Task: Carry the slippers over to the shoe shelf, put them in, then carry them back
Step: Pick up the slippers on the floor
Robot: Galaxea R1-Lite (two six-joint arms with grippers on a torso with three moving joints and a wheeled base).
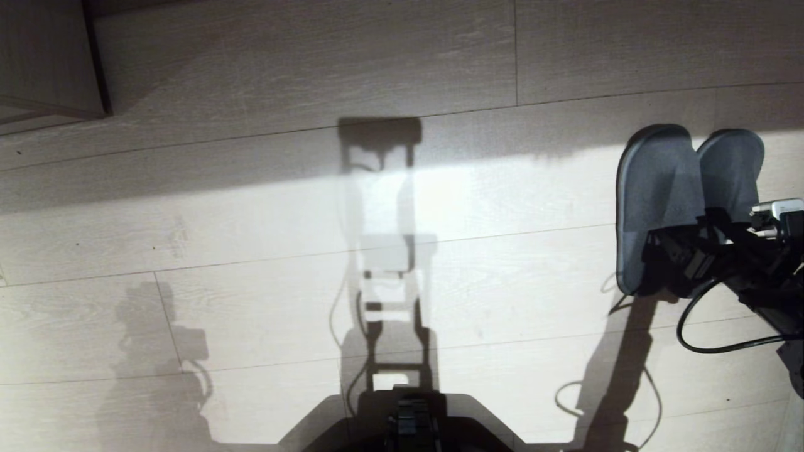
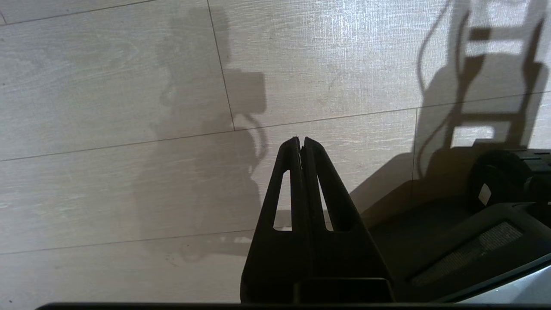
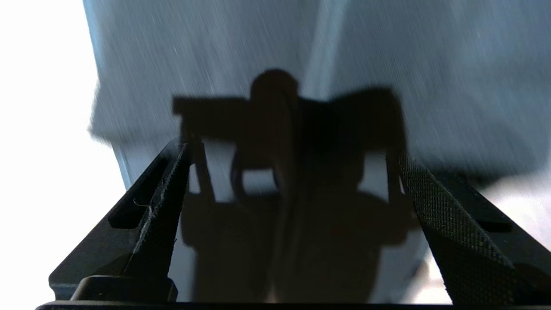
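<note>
The right gripper takes hold of the slippers by their uppers' adjoining sides next, to carry them together to the shoe shelf.
Two dark grey-blue slippers [image 1: 656, 182] lie side by side on the pale floor at the far right of the head view, toes pointing away from me. My right gripper [image 1: 675, 254] hangs over their heel ends. In the right wrist view its jaws [image 3: 292, 151] stand wide open, and the slippers [image 3: 193, 56] fill the view just beyond them, darkened by the gripper's shadow. Nothing is clamped between the fingers. My left gripper [image 2: 300, 140] is shut and empty, pointing down at bare floor; it does not show in the head view. The shoe shelf is out of view.
A corner of wooden furniture [image 1: 47, 59] stands at the far left. A black cable [image 1: 697, 333] loops from my right arm. My own base [image 1: 408, 420] shows at the near edge and again beside my left gripper [image 2: 495, 215]. Pale wood-look floor [image 1: 251, 238] spreads between.
</note>
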